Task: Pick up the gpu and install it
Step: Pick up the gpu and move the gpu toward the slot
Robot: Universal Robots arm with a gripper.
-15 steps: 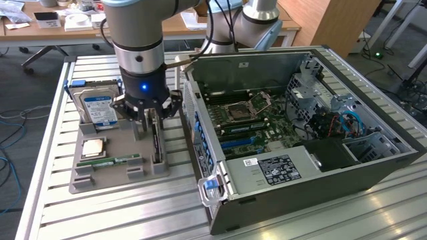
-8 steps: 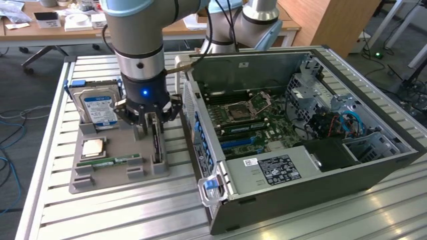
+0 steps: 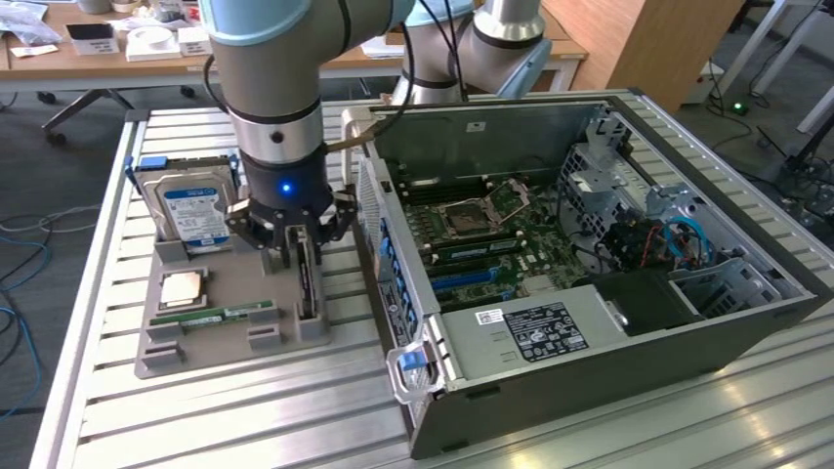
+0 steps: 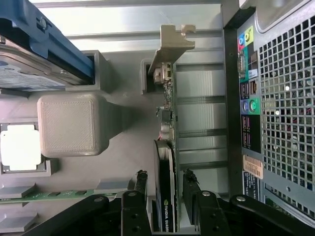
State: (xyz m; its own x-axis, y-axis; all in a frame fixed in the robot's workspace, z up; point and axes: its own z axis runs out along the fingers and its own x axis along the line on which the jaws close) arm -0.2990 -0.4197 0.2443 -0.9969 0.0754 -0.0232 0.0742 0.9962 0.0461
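Note:
I will next grab the GPU by its black cooler section (image 4: 165, 191), where two flat sides face my fingers, because the metal bracket (image 4: 172, 43) is bent and notched.
The gpu (image 3: 308, 285) is a thin dark card standing on edge in a slot of the grey holder tray (image 3: 215, 350), just beside the open computer case (image 3: 521, 386). In the wrist view the gpu (image 4: 166, 123) runs away from me, and its pale metal bracket (image 4: 172, 43) is at the far end. My gripper (image 3: 301, 256) is lowered over the card. The gripper (image 4: 165, 179) is open, with one black finger (image 4: 141, 182) on each side of the card and a narrow gap showing on both sides.
On the same tray are a silver hard drive (image 3: 195, 207) in a blue frame, a processor chip (image 3: 180, 289) and a green memory stick (image 3: 215, 316). The case lies open with its motherboard (image 3: 482, 234) exposed. Its perforated rear panel (image 4: 285, 113) is close to the card.

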